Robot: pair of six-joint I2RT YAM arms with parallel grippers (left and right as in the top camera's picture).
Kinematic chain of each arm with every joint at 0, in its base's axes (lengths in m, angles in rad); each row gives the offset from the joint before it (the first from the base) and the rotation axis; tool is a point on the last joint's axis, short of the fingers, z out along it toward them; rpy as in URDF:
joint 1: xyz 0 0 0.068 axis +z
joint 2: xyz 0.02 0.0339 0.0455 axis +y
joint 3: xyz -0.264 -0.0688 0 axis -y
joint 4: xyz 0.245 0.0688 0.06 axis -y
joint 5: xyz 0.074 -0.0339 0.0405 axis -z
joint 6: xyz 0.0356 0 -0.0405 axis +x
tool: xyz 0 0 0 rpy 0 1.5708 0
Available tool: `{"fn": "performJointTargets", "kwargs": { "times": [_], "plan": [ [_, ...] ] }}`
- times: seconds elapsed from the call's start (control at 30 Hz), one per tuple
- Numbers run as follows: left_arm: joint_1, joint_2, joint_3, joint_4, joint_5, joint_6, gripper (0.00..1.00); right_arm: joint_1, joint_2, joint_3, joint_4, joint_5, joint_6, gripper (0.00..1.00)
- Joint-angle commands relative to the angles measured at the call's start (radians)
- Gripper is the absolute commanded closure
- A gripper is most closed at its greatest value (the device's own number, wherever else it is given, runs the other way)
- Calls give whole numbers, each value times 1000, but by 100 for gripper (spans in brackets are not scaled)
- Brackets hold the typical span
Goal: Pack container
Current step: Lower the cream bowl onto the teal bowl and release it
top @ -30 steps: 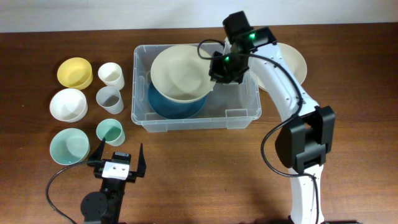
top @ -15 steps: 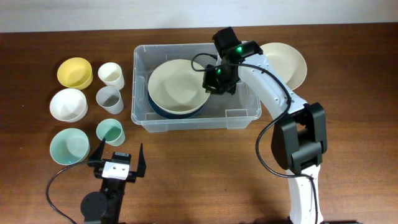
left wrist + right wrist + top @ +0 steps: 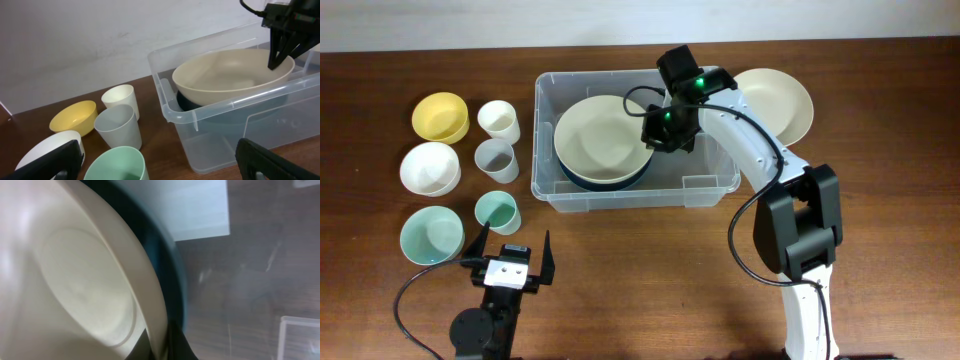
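Observation:
The dark blue bowl (image 3: pixel 610 180) is right under the cream bowl, so the cream bowl would settle in the dark blue bowl and my right gripper should open now.
The clear plastic container (image 3: pixel 715 185) stands at the table's middle back; it also shows in the left wrist view (image 3: pixel 200 112). Inside it a cream bowl (image 3: pixel 600 140) is held just above a dark blue bowl (image 3: pixel 610 180). My right gripper (image 3: pixel 655 132) is shut on the cream bowl's right rim (image 3: pixel 157 325), with the blue bowl (image 3: pixel 172 280) just beneath. My left gripper (image 3: pixel 510 262) is open and empty at the front left, low over the table, near a mint cup (image 3: pixel 117 162).
Left of the container stand a yellow bowl (image 3: pixel 441 115), a white bowl (image 3: pixel 430 167), a mint bowl (image 3: pixel 431 234), a white cup (image 3: pixel 499 119), a grey cup (image 3: pixel 496 158) and the mint cup (image 3: pixel 497 211). A cream plate (image 3: pixel 780 100) lies right of the container.
My right gripper has lowered the cream bowl towards the blue bowl and moved slightly left. The left arm has not moved.

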Motion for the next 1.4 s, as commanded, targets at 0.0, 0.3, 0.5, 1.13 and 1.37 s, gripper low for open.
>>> {"fn": "performJointTargets", "kwargs": {
  "times": [0.0, 0.3, 0.5, 1.13, 1.37],
  "plan": [
    [6, -8, -3, -4, 11, 12, 0, 21, 18, -5, 14, -2, -1, 96],
    [6, -8, -3, -4, 11, 12, 0, 22, 18, -5, 16, 2, -1, 95],
    [6, -8, -3, -4, 11, 12, 0, 22, 18, -5, 15, 13, -1, 94],
    [6, -8, -3, -4, 11, 12, 0, 22, 18, -4, 11, 20, -2, 35],
    [6, -8, -3, -4, 11, 12, 0, 5, 15, 23, 5, 20, -6, 35]
  ]
}}
